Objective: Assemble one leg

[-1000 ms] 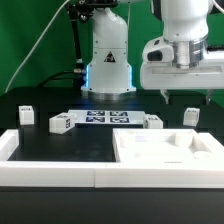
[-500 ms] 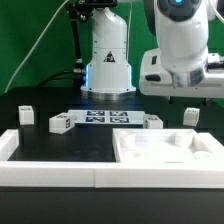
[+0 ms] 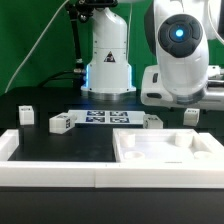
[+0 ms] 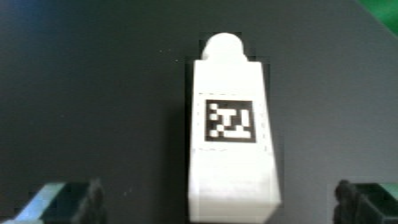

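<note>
Next, the gripper reaches the white leg and grabs its plain end (image 4: 233,193). That leaves the leg's rounded tip free to go into the white panel.
In the wrist view a white leg (image 4: 231,125) with a black-and-white tag on its face lies on the black table, directly under my gripper (image 4: 217,205). The gripper is open, with one dark finger (image 4: 63,200) on each side of the leg and clear gaps between. In the exterior view my gripper (image 3: 188,103) hangs just above the leg (image 3: 190,115) at the exterior view's right; the wrist hides the fingertips there. Three more legs (image 3: 25,113), (image 3: 62,123), (image 3: 152,121) lie on the table.
The large white panel with raised rims (image 3: 165,150) sits in front of the gripper. Long white border rails (image 3: 60,172) run along the front edge. The marker board (image 3: 105,118) lies in the middle, with the robot base (image 3: 108,60) behind it.
The arm has swung and come down over the leg at the exterior view's right. The legs and the panel have not moved.
</note>
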`<state>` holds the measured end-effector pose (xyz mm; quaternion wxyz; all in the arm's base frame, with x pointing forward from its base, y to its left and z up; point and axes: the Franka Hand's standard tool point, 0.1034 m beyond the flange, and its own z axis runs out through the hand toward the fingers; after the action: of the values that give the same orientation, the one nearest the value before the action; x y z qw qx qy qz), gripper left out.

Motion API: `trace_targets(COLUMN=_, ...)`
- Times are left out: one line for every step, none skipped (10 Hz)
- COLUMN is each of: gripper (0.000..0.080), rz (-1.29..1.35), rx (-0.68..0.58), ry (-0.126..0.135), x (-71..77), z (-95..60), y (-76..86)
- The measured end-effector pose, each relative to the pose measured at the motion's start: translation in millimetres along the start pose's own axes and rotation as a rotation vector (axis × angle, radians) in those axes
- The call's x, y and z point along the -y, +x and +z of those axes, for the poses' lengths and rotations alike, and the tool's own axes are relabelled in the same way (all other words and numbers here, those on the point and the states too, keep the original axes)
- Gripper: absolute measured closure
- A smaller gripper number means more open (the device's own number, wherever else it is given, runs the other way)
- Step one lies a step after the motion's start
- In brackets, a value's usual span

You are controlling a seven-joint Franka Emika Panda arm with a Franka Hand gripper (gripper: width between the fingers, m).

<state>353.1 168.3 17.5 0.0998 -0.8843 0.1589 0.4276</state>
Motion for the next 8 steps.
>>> trace_targets(gripper=0.0150, rz=0.001, rx=-0.002, ry=-0.005, x=-1.0, z=8.2, y=0.6)
trace_targets(gripper=0.0150, rz=0.002, rx=-0.001, ry=-0.011, x=-2.9, z=16.3, y=-1.4)
trace_targets(gripper=0.0150, rz=0.003, rx=0.000, ry=-0.014, x=-4.7, z=21.5, y=-2.7)
trace_targets(gripper=0.0150, rz=0.013, rx=0.004, ry=-0.020, x=-4.5, z=26.2, y=-5.1)
trace_targets(gripper=0.0150, rz=0.021, rx=0.006, ry=-0.026, x=-2.3, z=28.5, y=-7.1)
trace_targets(gripper=0.0190, rz=0.023, rx=0.005, ry=-0.027, x=-1.2, z=28.7, y=-7.5)
trace_targets(gripper=0.0190, rz=0.024, rx=0.005, ry=-0.027, x=-1.7, z=28.5, y=-7.2)
trace_targets(gripper=0.0365, rz=0.024, rx=0.005, ry=-0.027, x=-1.8, z=28.5, y=-7.2)
